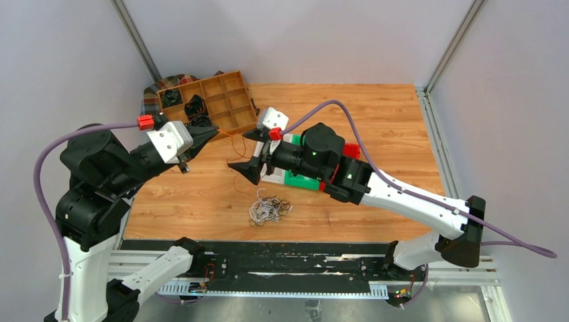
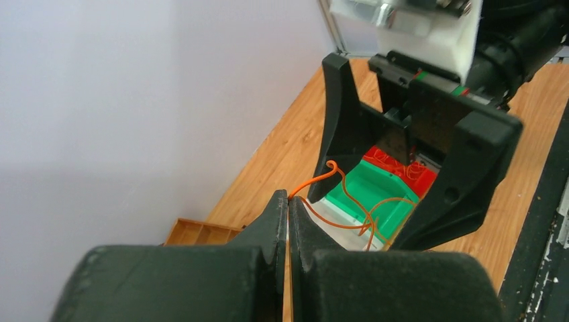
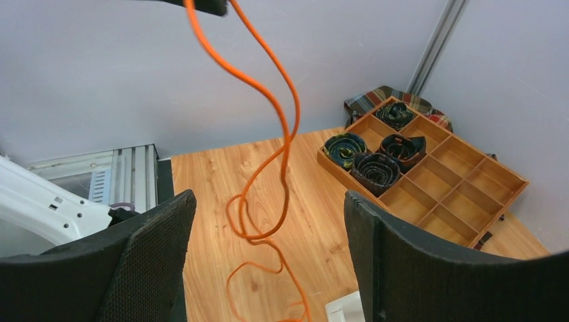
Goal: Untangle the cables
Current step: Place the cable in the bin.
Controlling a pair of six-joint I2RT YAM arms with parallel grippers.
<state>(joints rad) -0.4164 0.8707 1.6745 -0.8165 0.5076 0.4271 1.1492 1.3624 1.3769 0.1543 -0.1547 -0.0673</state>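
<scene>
The orange loops hang out past the fingers of my right gripper, so it isn't time to close yet. My right gripper should move down about 2 cm first and then close on them.
A single orange cable (image 3: pixel 284 137) hangs from my left gripper (image 2: pixel 288 198), which is shut on its upper end. The cable drops in loose loops (image 2: pixel 349 196) toward the table. My right gripper (image 3: pixel 268 201) stands wide open just right of the left one, and the loops hang between its fingers (image 3: pixel 158 235). In the top view the left gripper (image 1: pixel 209 134) and right gripper (image 1: pixel 245 153) face each other above the table. A tangled bunch of white and black cables (image 1: pixel 270 209) lies on the wood in front of them.
A wooden divided tray (image 1: pixel 225 100) with thick black rolls (image 3: pixel 374 168) sits at the back left, on a plaid cloth (image 1: pixel 156 90). Green (image 2: pixel 376 182), red and white bins lie under the right arm. The table's front edge (image 1: pixel 268 240) is close in front of the pile.
</scene>
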